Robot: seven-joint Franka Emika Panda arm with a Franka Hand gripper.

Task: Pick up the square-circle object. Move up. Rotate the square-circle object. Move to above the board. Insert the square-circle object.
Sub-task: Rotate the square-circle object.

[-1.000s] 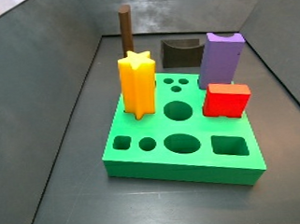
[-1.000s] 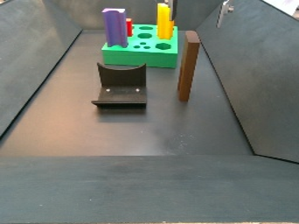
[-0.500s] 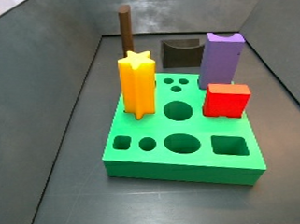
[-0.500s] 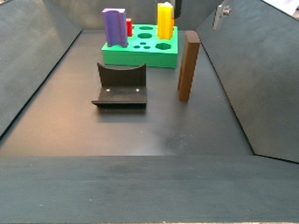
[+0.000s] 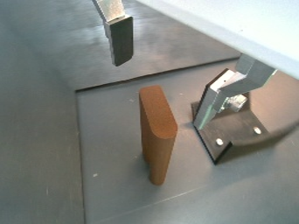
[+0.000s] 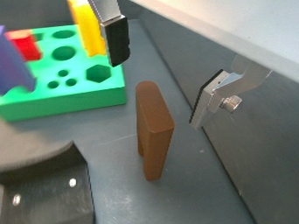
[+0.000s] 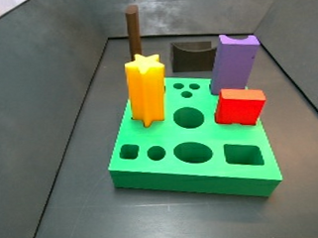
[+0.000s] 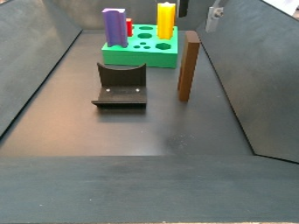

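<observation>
My gripper should keep the lower end of the square-circle object free to go into the board, so it should next grab the square-circle object by its upper part (image 7: pixel 132 16) (image 5: pixel 158 111).
The square-circle object (image 8: pixel 187 66), a tall dark-brown slab, stands upright on the floor beside the fixture and apart from the board (image 8: pixel 146 58). In a side view it rises behind the board's far edge (image 7: pixel 132 33). Both wrist views show its rounded top (image 5: pixel 158 136) (image 6: pixel 152 127) below and between my fingers. My gripper (image 5: pixel 163 92) (image 6: pixel 159 91) is open and holds nothing. One dark pad (image 5: pixel 121 39) hangs to one side of the slab, the silver finger (image 5: pixel 222 96) to the other. Only a small part of the gripper (image 8: pixel 215 13) shows at a side view's upper edge.
On the green board (image 7: pixel 125 170) stand a yellow star prism (image 7: pixel 146 89), a purple block (image 7: pixel 235 60) and a red block (image 7: pixel 240 106). The dark fixture (image 8: pixel 121 83) (image 7: pixel 192 57) sits on the floor by the board. Grey walls enclose the floor.
In a side view the visible bit of my gripper has shifted a little to the left, towards the brown slab. The pieces and the board have not moved.
</observation>
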